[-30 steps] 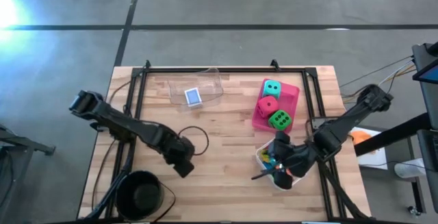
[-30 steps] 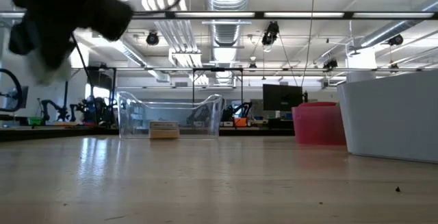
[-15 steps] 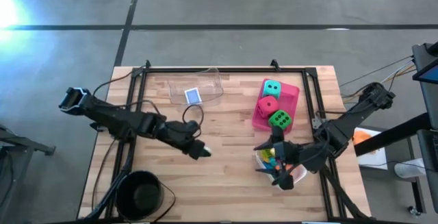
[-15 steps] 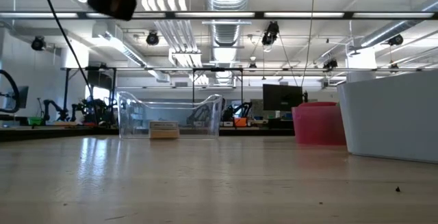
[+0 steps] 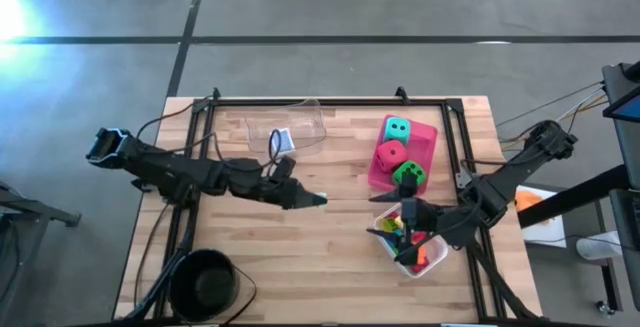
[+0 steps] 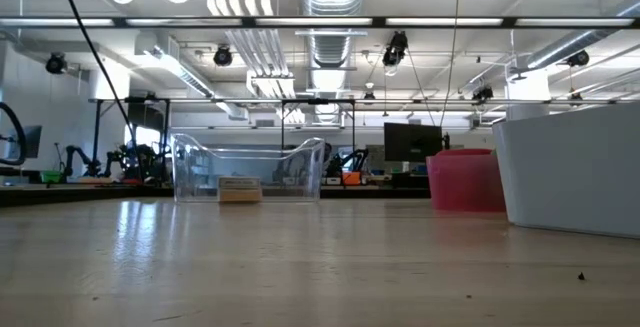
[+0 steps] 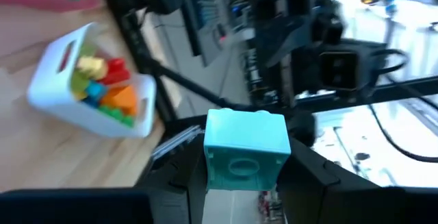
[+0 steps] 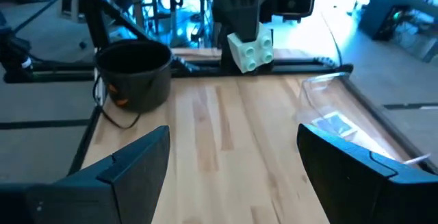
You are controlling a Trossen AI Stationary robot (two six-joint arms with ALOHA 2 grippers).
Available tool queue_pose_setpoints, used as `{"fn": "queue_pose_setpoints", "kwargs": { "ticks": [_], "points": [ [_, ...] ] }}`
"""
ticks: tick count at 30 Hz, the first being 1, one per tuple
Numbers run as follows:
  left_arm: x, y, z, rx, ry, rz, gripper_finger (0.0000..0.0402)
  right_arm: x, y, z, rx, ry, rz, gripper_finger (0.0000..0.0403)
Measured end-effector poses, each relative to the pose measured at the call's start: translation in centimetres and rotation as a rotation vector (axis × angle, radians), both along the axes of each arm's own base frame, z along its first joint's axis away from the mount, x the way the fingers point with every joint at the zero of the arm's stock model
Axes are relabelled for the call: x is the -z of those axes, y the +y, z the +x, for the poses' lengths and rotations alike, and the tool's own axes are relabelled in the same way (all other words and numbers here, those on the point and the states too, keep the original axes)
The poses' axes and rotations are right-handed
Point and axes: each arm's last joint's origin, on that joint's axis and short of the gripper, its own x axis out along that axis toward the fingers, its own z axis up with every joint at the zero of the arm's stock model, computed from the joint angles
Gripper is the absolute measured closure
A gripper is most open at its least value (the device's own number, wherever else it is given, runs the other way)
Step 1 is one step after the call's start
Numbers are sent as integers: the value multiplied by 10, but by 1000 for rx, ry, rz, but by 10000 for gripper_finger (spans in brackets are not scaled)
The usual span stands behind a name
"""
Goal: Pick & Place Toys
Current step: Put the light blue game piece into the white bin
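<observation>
The right gripper grabs the teal brick by its studded end next, to get it into the white tray (image 5: 432, 260).
My left gripper (image 5: 305, 199) reaches level over the middle of the table, shut on a small teal brick (image 5: 318, 199); that brick (image 8: 250, 49) also shows in the right wrist view. My right gripper (image 5: 390, 215) is open with nothing between its fingers. It hovers by the left end of a white tray (image 5: 432, 260) that holds several coloured bricks (image 7: 102, 87). Three foam dice, teal (image 5: 397, 128), red (image 5: 390, 153) and green (image 5: 406, 174), sit in a pink tray (image 5: 430, 137). A blue card box (image 5: 283, 140) lies in a clear tray (image 5: 312, 119). My left gripper pinches the teal brick's two opposite sides (image 7: 209, 162) between its two fingers. The fingers lie level and point toward the table's right edge. The brick sticks out past the fingertips, its studs (image 8: 259, 51) facing away from the gripper, and it is lifted clear of the table.
A black bowl (image 5: 205, 282) stands at the near left corner. Bare wooden table top (image 5: 330, 267) lies between the two grippers and toward the near edge. A black metal frame (image 5: 300, 102) runs round the table's far and side edges.
My left gripper has risen and swung toward the table's middle and far side. It has tipped from pointing down to level, with the teal brick in its fingers. My right gripper has lifted a little over the white tray and tipped up and rolled, staying open.
</observation>
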Motion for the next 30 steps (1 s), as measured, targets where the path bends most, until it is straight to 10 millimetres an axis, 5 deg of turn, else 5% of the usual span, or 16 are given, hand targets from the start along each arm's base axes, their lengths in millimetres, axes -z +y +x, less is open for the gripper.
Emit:
{"fn": "queue_pose_setpoints", "kwargs": {
  "ticks": [18,30],
  "points": [
    [-44,15,23,-8,-268,106,268,-14,-11,13,61,-124,-60,89],
    [-52,10,62,135,-255,131,268,-53,-15,21,4,-225,-207,89]
  ]
}}
